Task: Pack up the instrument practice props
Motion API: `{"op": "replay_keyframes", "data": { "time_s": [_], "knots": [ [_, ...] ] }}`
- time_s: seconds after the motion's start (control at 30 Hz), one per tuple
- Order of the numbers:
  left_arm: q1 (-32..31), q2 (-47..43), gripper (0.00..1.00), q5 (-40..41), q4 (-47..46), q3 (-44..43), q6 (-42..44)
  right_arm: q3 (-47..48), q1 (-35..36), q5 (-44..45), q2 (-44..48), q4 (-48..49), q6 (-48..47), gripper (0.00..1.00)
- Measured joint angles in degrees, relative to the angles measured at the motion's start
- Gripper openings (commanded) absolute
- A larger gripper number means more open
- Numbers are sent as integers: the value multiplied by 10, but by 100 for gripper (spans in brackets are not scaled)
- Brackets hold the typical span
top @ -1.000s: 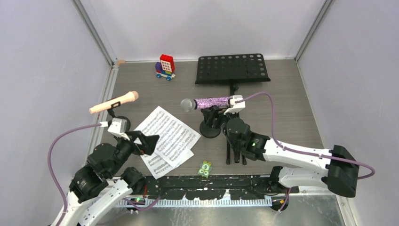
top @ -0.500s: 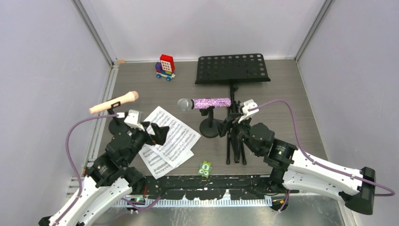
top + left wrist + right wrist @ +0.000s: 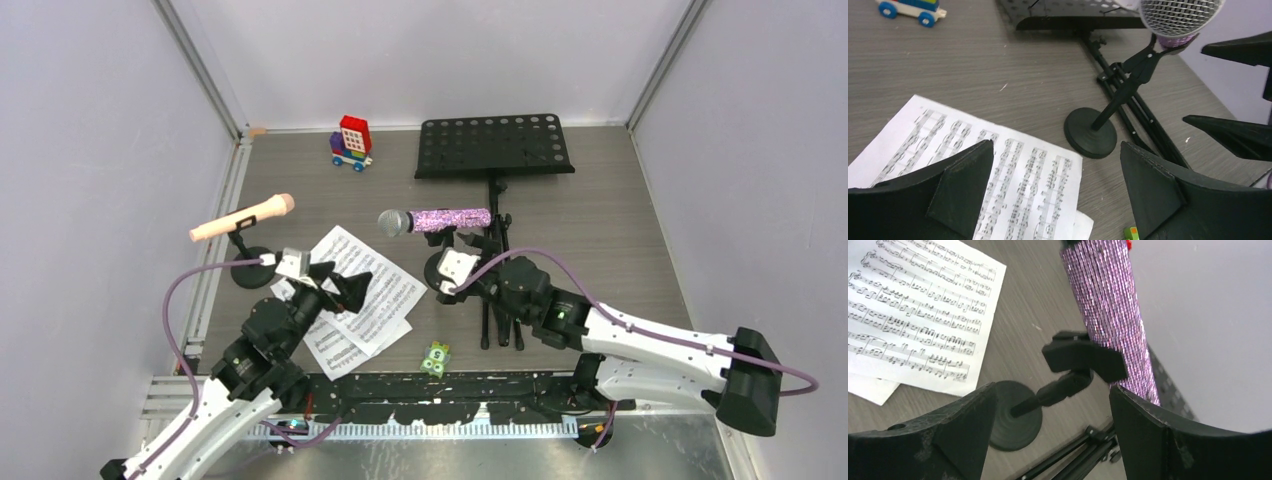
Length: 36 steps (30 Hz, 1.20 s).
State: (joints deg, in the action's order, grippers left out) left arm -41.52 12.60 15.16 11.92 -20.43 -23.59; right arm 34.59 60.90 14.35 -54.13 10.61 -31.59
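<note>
My right gripper is going to grip the purple-glitter microphone next by its neck behind the mesh head (image 3: 419, 221) (image 3: 1094, 254). The mount will stay free, so the microphone can be unclipped for packing.
The purple-glitter microphone (image 3: 440, 218) lies clipped in its black round-based mount (image 3: 432, 272). My right gripper (image 3: 470, 262) is open beside that mount. In the right wrist view my gripper (image 3: 1053, 432) frames the mount's stem and base (image 3: 1013, 422), with the microphone (image 3: 1108, 310) above. My left gripper (image 3: 340, 283) is open above the white sheet-music pages (image 3: 385, 295); in its wrist view the gripper (image 3: 1055, 195) has the pages (image 3: 998, 170) below it. The pink microphone (image 3: 243, 218) sits on its mount (image 3: 248, 268) at the left. The black music desk (image 3: 495, 145) lies at the back, its tripod legs (image 3: 500, 315) folded on the table.
A red-blue toy brick vehicle (image 3: 351, 142) stands at the back, left of the music desk. A small green square piece (image 3: 435, 358) lies near the front edge. Grey walls close in the table on three sides.
My left gripper has moved forward and right over the sheet music. My right gripper has swung left and turned to face the purple microphone's mount. The props have not moved.
</note>
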Motion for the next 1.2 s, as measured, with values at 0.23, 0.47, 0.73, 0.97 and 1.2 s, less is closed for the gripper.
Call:
{"op": "replay_keyframes", "data": {
  "time_s": [0.23,0.47,0.73,0.97,1.2],
  "knots": [
    [0,-10,100,-54,-139,81,31,73,0,-40,-42,19,-115,86],
    [0,40,100,-113,-252,123,72,147,0,-56,-87,2,-188,86],
    [0,103,100,-157,-360,129,97,187,0,-68,-149,-50,-229,84],
    [0,142,100,-187,-487,184,106,201,0,-52,-183,-45,-249,80],
    [0,154,100,-203,-535,189,107,203,0,-29,-211,-13,-255,64]
  ]
}}
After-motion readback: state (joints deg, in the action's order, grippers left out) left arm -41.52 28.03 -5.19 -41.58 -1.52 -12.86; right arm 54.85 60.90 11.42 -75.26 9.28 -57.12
